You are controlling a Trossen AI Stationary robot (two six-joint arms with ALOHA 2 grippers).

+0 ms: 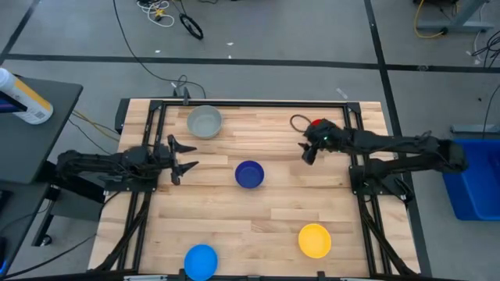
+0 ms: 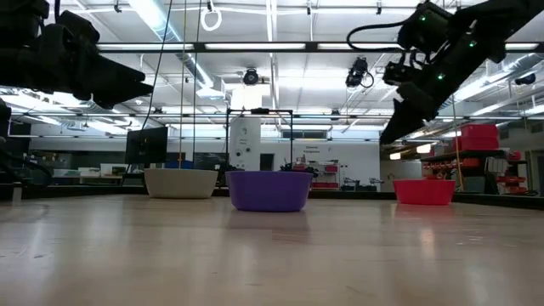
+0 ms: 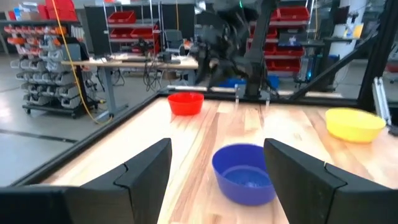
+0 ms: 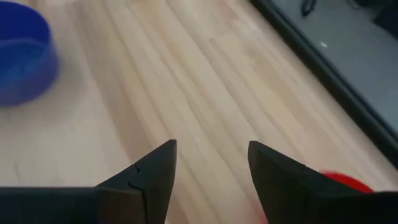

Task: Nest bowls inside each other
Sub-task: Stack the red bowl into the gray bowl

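Note:
My right gripper grabs the red bowl by its rim (image 4: 348, 180) next, leaving the bowl's base free to settle inside the grey bowl.
Five bowls stand on their bases on the wooden table. The grey bowl (image 1: 205, 122) is at the far left. The red bowl (image 1: 319, 123) is at the far right, partly under my right arm. The dark blue bowl (image 1: 249, 175) is in the middle, the yellow bowl (image 1: 315, 240) near right, and the light blue bowl (image 1: 201, 261) at the near edge. My right gripper (image 1: 308, 151) hangs open above the table, just beside the red bowl (image 4: 345, 180), slanting down. My left gripper (image 1: 184, 154) stands open at the left, level, pointing at the dark blue bowl (image 3: 244, 173).
A black frame (image 1: 250, 104) runs along the table's far edge and down both sides. Bare wood lies between the bowls. Beyond the table are a spray bottle (image 1: 23, 97) on a side stand and a blue bin (image 1: 476, 179) on the floor.

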